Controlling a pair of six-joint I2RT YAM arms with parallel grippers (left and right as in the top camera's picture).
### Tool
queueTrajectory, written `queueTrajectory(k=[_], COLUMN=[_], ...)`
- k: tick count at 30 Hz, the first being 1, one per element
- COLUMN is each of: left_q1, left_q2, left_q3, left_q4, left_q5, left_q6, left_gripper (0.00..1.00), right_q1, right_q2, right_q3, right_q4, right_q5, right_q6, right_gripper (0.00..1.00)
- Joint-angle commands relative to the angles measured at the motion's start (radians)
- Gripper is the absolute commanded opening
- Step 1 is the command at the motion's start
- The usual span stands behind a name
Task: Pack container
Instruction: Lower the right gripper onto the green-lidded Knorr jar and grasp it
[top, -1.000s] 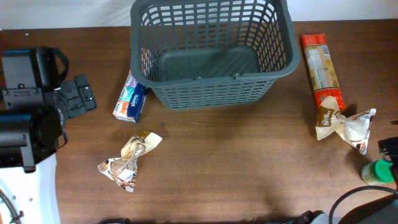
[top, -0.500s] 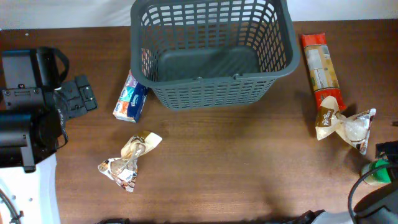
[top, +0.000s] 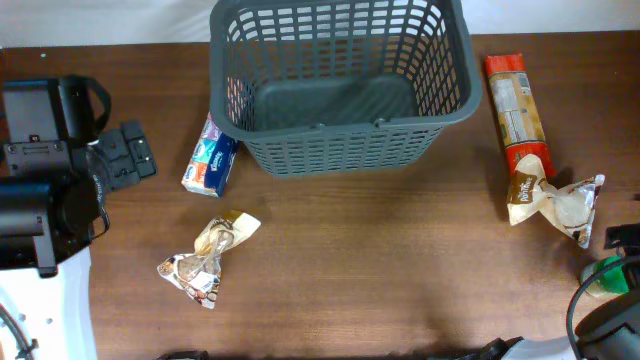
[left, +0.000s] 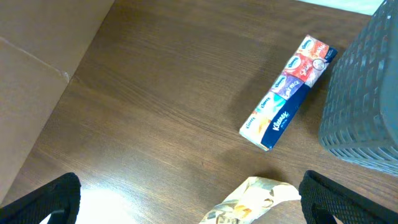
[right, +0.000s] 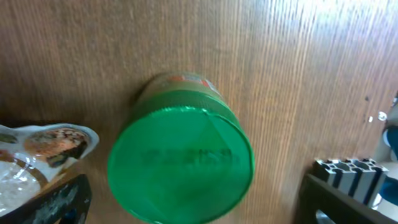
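Note:
The jar (top: 603, 278) has a green-lidded end, and my right gripper will grab it there from above next. The jar's bottom then stays free to stand upright inside the basket.
The dark grey basket (top: 340, 150) stands empty at the back middle; its corner shows in the left wrist view (left: 367, 93). A tissue pack (top: 210, 162) (left: 286, 93) lies left of it. A crumpled packet (top: 208, 260) (left: 252, 199) lies nearer the front. My left gripper (left: 193, 208) is open and empty, above the table beside that packet. My right gripper (right: 199, 202) is open, with a finger on each side of a green-lidded jar (right: 180, 165) (top: 603, 278), and is apart from it. A red pasta packet (top: 518, 110) and a clear-and-brown packet (top: 560, 205) lie right.
The left arm's black body (top: 50, 170) fills the far left of the table. The clear-and-brown packet's edge (right: 37, 149) lies just left of the jar. A metal frame piece (right: 348, 177) stands right of the jar, at the table's right edge.
The right arm and its cable have shifted a little at the right edge near the jar. The basket, the packets and the left arm have not moved.

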Motion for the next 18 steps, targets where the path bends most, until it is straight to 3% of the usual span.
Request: queueTrajectory(k=[1,18], left_q1=[0.004,0.004], left_q2=[0.003,0.003], left_q3=[0.003,0.003], left_q4=[-0.003,-0.023], left_q5=[0.004,0.004], left_q6=[-0.01,-0.01], left_gripper=[0.99,0.99], right_q1=[-0.006,-0.006], right_q2=[0.013,0.134], right_q3=[-0.002,-0.002], right_q4=[0.018,0.061], right_q5=[-0.009,-0.024], right_q6=[-0.016,-0.036], right_gripper=[0.99,0.99])
